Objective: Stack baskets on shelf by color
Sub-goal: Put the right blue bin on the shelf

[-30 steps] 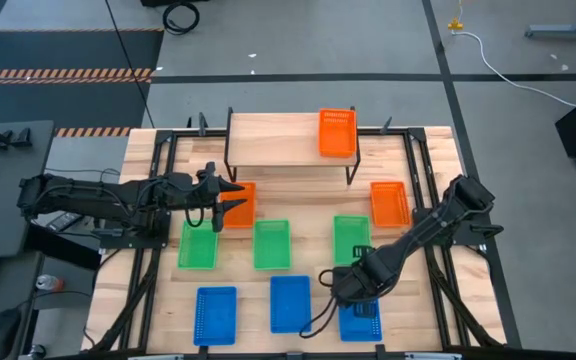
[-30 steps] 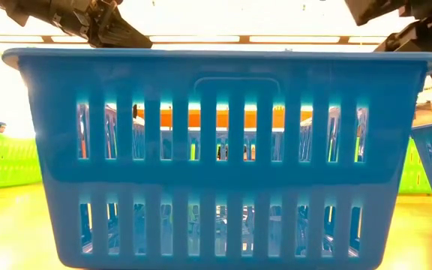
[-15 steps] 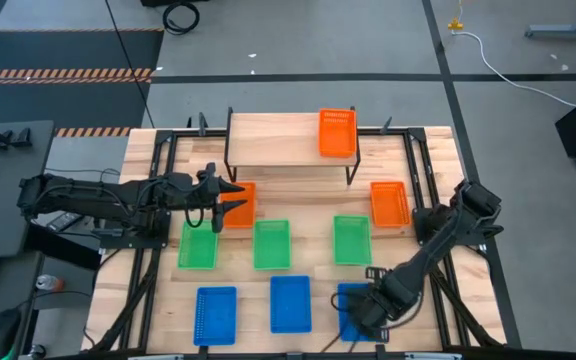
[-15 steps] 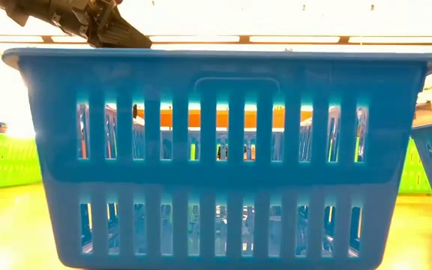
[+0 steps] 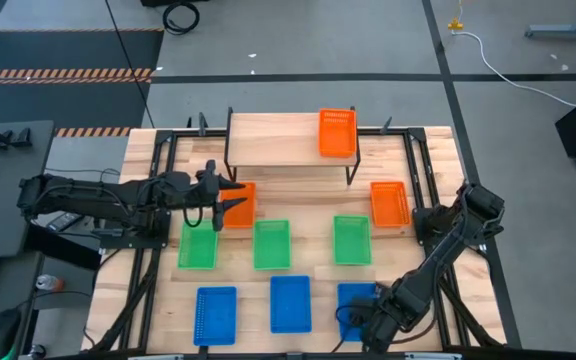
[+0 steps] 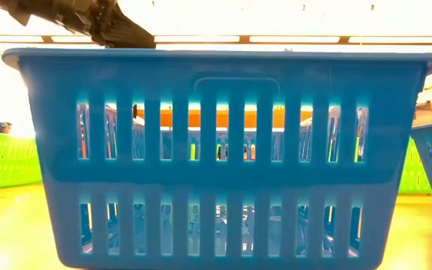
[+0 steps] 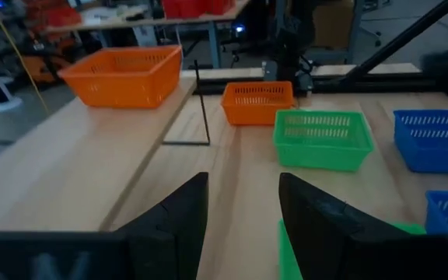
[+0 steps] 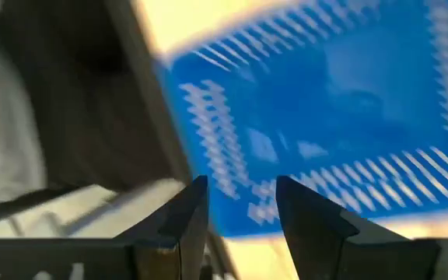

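Observation:
The robot's right gripper will stack the blue basket on the shelf, so next it will grab the basket by its rim [image 8: 228, 222] beside a corner.
On the shelf [image 5: 278, 140] stands one orange basket [image 5: 336, 132], at its right end. On the table are two more orange baskets [image 5: 243, 205] [image 5: 389, 203], three green baskets [image 5: 198, 245] [image 5: 271, 244] [image 5: 352, 240] and three blue baskets [image 5: 215, 315] [image 5: 290, 303] [image 5: 353, 296]. My left gripper [image 5: 234, 197] [image 7: 243, 202] is open above the left orange basket's left edge. My right gripper [image 5: 358, 322] [image 8: 239, 206] is open above the near end of the right blue basket [image 8: 325, 117], whose rim corner lies below the fingers. The middle blue basket [image 6: 216, 157] fills the low view.
The shelf's black legs [image 7: 202, 105] stand on the slatted table just beyond my left gripper. Black frame rails [image 5: 158, 260] run along the table's left and right sides. My right arm [image 5: 438, 255] slants across the table's right near corner. The shelf's left and middle top is bare wood.
My right arm has swung toward the table's near edge, from beside the right green basket to above the near end of the right blue basket, and has left the low view. Its wrist view is blurred by the motion.

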`<control>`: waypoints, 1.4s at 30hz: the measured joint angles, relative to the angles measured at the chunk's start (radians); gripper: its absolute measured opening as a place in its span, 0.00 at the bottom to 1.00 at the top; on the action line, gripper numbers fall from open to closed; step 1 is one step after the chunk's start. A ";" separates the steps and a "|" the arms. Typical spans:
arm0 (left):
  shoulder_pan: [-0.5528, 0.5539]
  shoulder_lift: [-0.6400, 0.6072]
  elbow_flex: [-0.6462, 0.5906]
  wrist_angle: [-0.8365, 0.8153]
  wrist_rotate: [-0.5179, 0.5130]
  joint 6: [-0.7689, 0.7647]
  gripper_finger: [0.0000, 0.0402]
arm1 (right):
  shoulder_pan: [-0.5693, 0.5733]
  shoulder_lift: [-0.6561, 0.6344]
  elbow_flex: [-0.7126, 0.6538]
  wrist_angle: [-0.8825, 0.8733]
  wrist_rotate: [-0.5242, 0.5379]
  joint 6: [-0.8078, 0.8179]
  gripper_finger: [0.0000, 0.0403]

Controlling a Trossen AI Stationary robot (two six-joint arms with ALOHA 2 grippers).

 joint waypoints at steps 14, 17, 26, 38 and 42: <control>0.022 0.000 0.000 0.058 -0.071 0.034 0.42 | 0.060 0.150 0.001 0.163 -0.022 0.049 0.39; 0.031 0.000 0.000 0.070 -0.071 0.032 0.42 | 0.067 0.166 0.001 0.166 -0.024 0.072 0.39; 0.033 0.000 0.000 0.071 -0.071 0.032 0.42 | 0.038 0.166 0.001 0.042 -0.035 0.049 0.36; 0.029 0.000 0.000 0.069 -0.068 0.002 0.42 | 0.015 0.164 0.011 0.091 -0.104 -0.052 0.06; 0.029 0.000 0.000 0.069 -0.068 -0.002 0.42 | -0.006 0.155 0.082 0.020 -0.123 -0.137 0.03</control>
